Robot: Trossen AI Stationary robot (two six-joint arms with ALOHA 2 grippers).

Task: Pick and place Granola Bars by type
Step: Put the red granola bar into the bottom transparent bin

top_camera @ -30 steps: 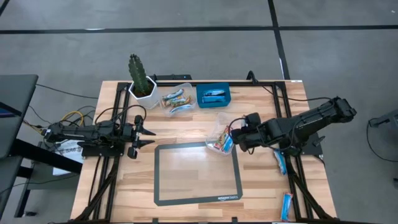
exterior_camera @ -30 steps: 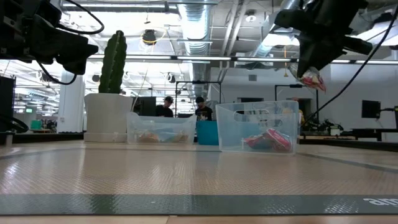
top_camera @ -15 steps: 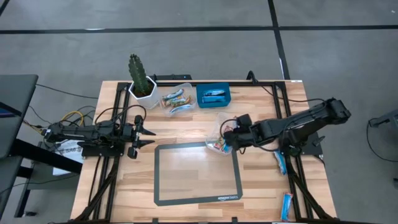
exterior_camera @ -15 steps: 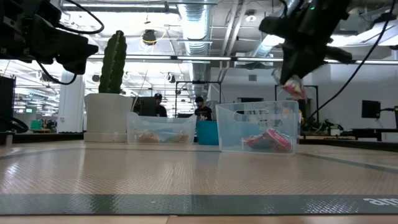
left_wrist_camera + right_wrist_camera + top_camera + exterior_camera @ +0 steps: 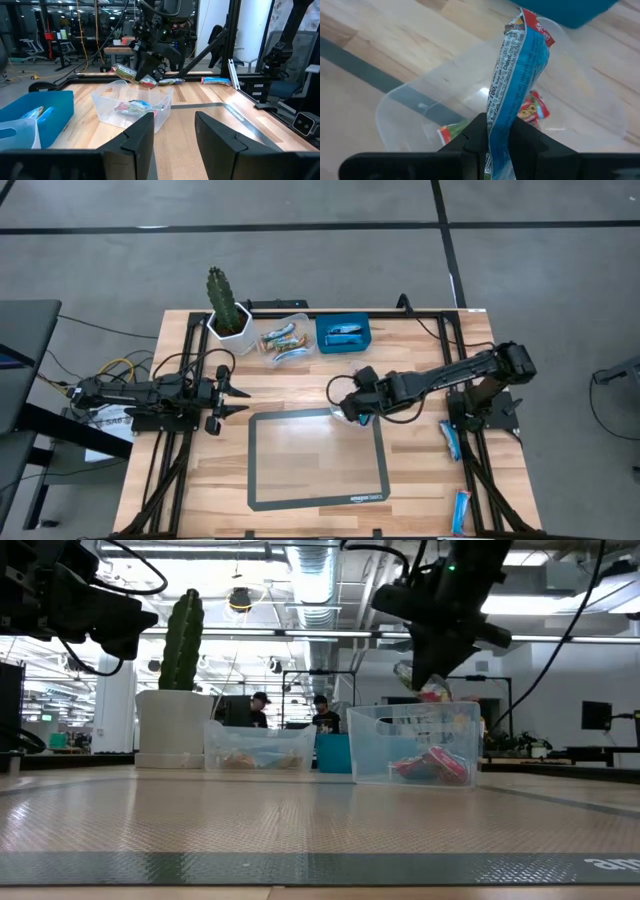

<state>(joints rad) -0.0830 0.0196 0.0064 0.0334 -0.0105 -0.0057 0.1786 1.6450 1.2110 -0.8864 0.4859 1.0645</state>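
Observation:
My right gripper needs to release the blue bar: it hangs over the clear tub, inside the tub's rim, and would drop in.
My right gripper [image 5: 352, 408] hangs over a clear tub [image 5: 340, 388] near the table's middle, shut on a granola bar [image 5: 520, 65] in a blue wrapper with a red end. The tub [image 5: 415, 107] rests on the wood and holds several red-multicoloured bars [image 5: 532, 107]. In the low view the bar [image 5: 425, 690] hangs just above the tub's rim [image 5: 415, 708]. My left gripper [image 5: 235, 395] waits open and level at the table's left side, its fingers [image 5: 145, 137] with nothing between them. My right gripper pinches the bar [image 5: 492, 131] near its middle between its two fingers. The fingers slant down from the table's right side and cross the bar. The rest of the wrapper sticks out past the fingertips, clear of the tub and above it.
A second clear tub [image 5: 285, 340] with bars, a blue bin [image 5: 344, 334] and a potted cactus [image 5: 225, 305] stand along the far edge. A black-bordered mat [image 5: 318, 502] lies near the front. Two blue bars [image 5: 452, 440] [image 5: 460, 510] lie at the right.
My right gripper has gone toward the table's left edge and a little down, rolling its wrist, with the bar still held. It has come from beside the clear tub's right to over it. The tub has stayed in place.

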